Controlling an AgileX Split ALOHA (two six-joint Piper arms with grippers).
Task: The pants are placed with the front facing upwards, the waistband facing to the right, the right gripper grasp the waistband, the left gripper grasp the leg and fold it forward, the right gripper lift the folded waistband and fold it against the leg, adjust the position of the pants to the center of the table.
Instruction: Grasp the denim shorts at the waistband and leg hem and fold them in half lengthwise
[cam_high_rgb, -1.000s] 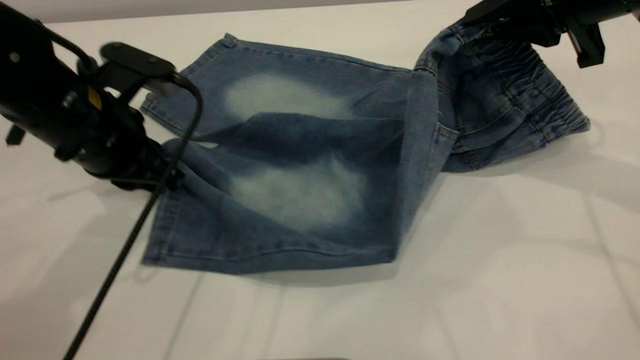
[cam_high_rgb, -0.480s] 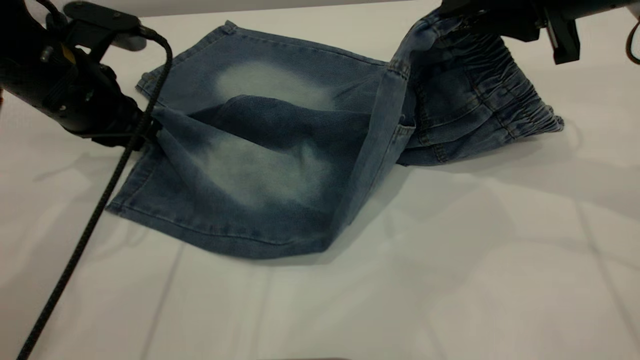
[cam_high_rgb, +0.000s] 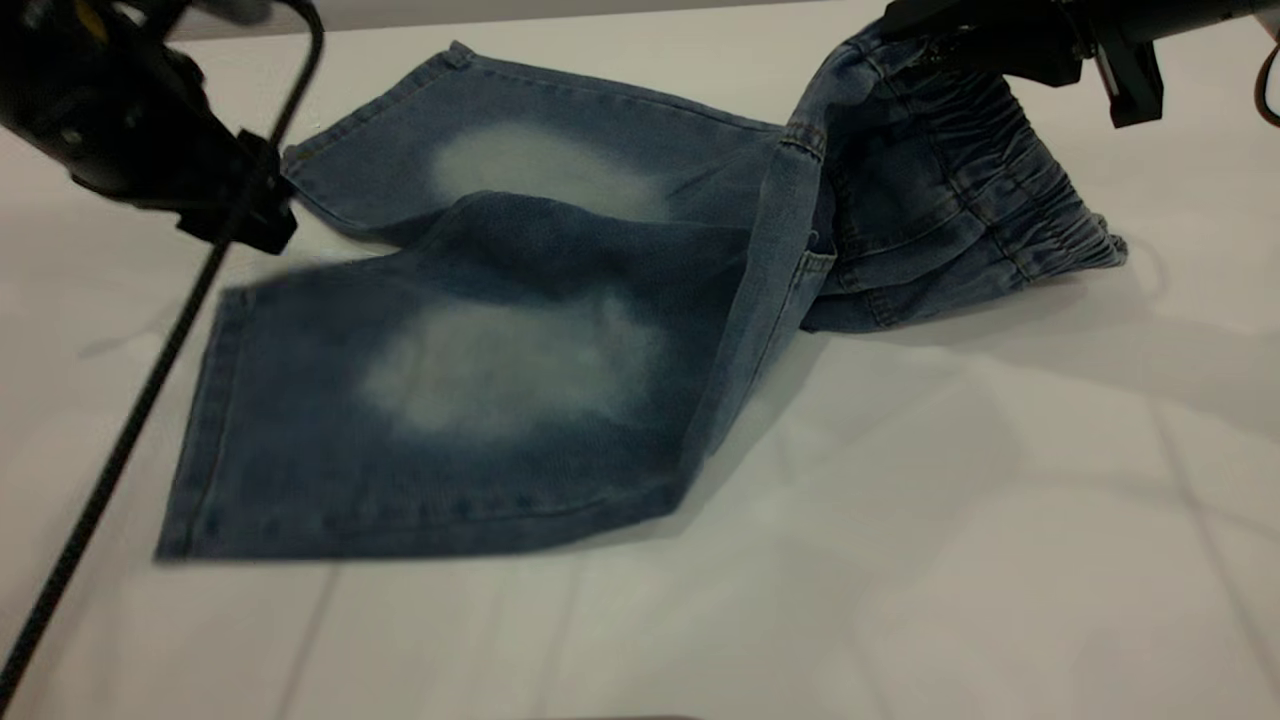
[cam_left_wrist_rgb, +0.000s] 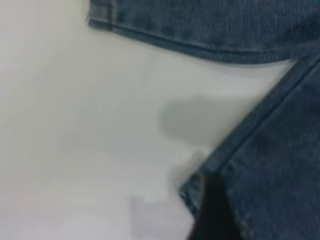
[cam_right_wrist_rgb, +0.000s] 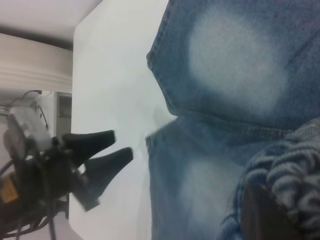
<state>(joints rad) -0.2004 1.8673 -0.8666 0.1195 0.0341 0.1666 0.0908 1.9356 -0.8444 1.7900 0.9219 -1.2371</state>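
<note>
Next, my left gripper pinches the pants by the hem corner (cam_high_rgb: 235, 295), where the cloth's edge is open, since the faded leg (cam_high_rgb: 480, 384) lies flat on the tabletop.
The blue denim pants (cam_high_rgb: 520, 370) lie across the white table (cam_high_rgb: 900, 560), both faded legs spread flat toward the left. My left gripper (cam_high_rgb: 245, 215) hovers just off the near leg's hem corner. In the right wrist view this left gripper (cam_right_wrist_rgb: 122, 145) is open with nothing between its fingers. One dark fingertip (cam_left_wrist_rgb: 212, 210) shows over the hem corner in the left wrist view. My right gripper (cam_high_rgb: 935, 35) is at the far right, shut on the ruched waistband (cam_high_rgb: 1020, 190), holding that end raised off the table. The same waistband (cam_right_wrist_rgb: 295, 160) bunches around its finger.
A black cable (cam_high_rgb: 110, 450) trails from the left arm down across the table's left side. Bare tabletop stretches in front of the pants and to their right. The table's far edge (cam_high_rgb: 600, 15) runs just behind the pants.
The left gripper let go of the near leg and drew back up and left. That leg dropped and spread flat toward the front left. The right gripper kept holding the raised waistband.
</note>
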